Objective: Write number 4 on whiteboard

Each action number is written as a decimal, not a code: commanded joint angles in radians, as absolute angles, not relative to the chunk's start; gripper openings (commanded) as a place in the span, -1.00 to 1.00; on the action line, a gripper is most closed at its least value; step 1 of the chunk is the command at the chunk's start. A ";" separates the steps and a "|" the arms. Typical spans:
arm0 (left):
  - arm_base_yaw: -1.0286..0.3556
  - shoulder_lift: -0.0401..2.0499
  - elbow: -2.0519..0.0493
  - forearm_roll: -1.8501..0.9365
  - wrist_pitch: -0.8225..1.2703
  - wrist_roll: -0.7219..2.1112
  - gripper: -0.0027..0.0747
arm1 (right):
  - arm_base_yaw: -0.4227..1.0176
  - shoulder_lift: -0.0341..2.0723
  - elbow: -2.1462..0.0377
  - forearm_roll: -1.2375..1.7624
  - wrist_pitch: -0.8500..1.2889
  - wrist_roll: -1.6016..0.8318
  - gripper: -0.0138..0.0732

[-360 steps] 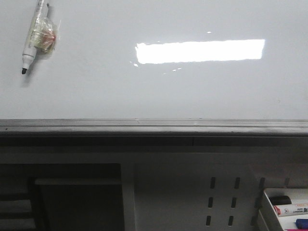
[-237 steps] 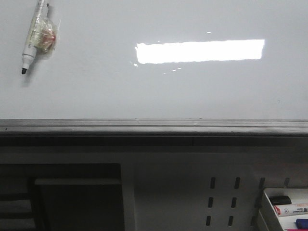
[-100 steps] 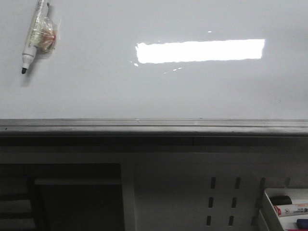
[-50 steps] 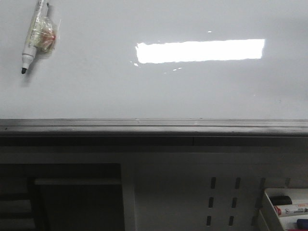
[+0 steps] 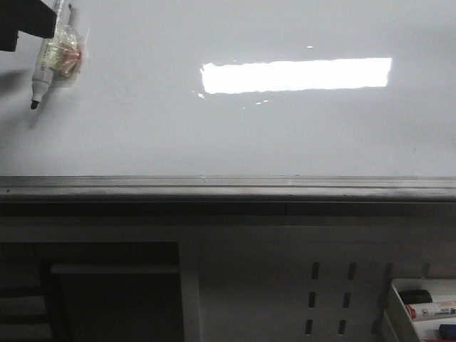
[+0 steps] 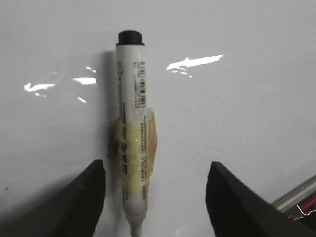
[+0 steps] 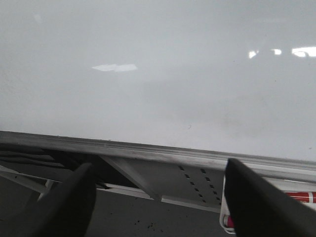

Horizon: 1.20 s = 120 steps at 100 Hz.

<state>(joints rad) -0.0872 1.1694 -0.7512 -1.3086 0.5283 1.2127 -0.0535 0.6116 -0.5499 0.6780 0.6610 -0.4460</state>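
Note:
My left gripper's fingers hover above the white marker (image 5: pixel 50 53), apart from their shadow on the whiteboard (image 5: pixel 142 128), so it lowers next before closing; closing now would miss.
The whiteboard (image 5: pixel 142 128) lies glossy white with a bright rectangular reflection and a grey edge rail (image 5: pixel 228 187). No number 4 shows on it. A white marker (image 5: pixel 50 53) with yellowish tape round its barrel lies on the board at the far left, black tip toward the rail. My left gripper (image 5: pixel 25 21) shows as a dark shape beside it. In the left wrist view my left gripper (image 6: pixel 155 165) is open, one finger on each side of the marker (image 6: pixel 132 98), not touching it. My right gripper (image 7: pixel 159 168) is open and empty near the board's rail (image 7: pixel 148 150).
A grey perforated panel (image 5: pixel 285 285) stands below the rail. A white tray (image 5: pixel 396 303) at the lower right holds spare markers (image 5: pixel 431 310). A dark opening (image 5: pixel 114 292) lies at the lower left.
My left gripper has come into the front view's top left corner, next to the marker, and casts a shadow there. The marker has not moved.

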 commanded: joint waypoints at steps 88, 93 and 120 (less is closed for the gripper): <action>-0.095 1.285 -0.845 -1.365 0.601 1.307 -0.98 | -0.055 0.618 -0.588 0.711 0.613 -0.460 0.44; -0.095 1.279 -0.845 -1.365 0.617 1.321 -0.98 | -0.055 0.618 -0.588 0.711 0.613 -0.460 0.44; -0.248 1.169 -0.853 -1.237 0.660 1.386 -0.99 | -0.053 0.652 -0.617 0.889 0.719 -0.613 0.44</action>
<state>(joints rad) -0.1684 1.2258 -0.8178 -1.2725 0.6309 1.3753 -0.0535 0.6251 -0.5651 0.7440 0.7068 -0.5145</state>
